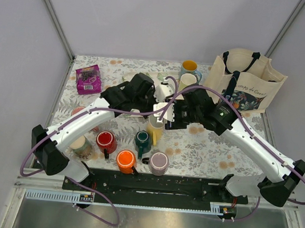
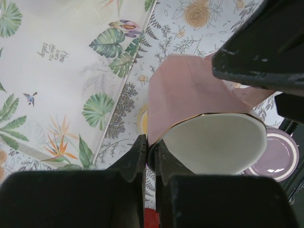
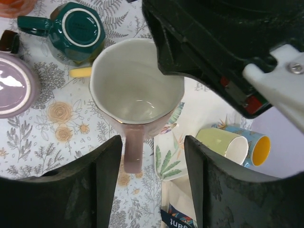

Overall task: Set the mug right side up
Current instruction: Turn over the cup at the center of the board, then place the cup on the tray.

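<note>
I would miss if I closed my right gripper now, because one of its fingers stops short of the handle's outer edge, so I will move toward the handle first.
The dusty pink mug (image 2: pixel 190 95) has a white inside and a thin gold rim. It hangs above the table, its mouth (image 3: pixel 137 80) turned up toward the right wrist camera. My left gripper (image 2: pixel 151 147) is shut on the mug's rim, one finger inside and one outside. The mug's handle (image 3: pixel 134 152) points into the gap of my right gripper (image 3: pixel 153 142), which is open, with its fingers standing apart from the handle on either side. In the top view the two grippers (image 1: pixel 160 112) meet mid-table and cover the mug.
Below stand a yellow mug (image 1: pixel 154 129), an upturned teal mug (image 1: pixel 142 141), a mauve mug (image 1: pixel 158 163), an orange mug (image 1: pixel 125 161) and a red mug (image 1: pixel 106 140). A leaf-print tray (image 2: pixel 57 80), a green mug (image 3: pixel 223 142), a tote bag (image 1: pixel 247 87) and a purple packet (image 1: pixel 88 79) sit farther back.
</note>
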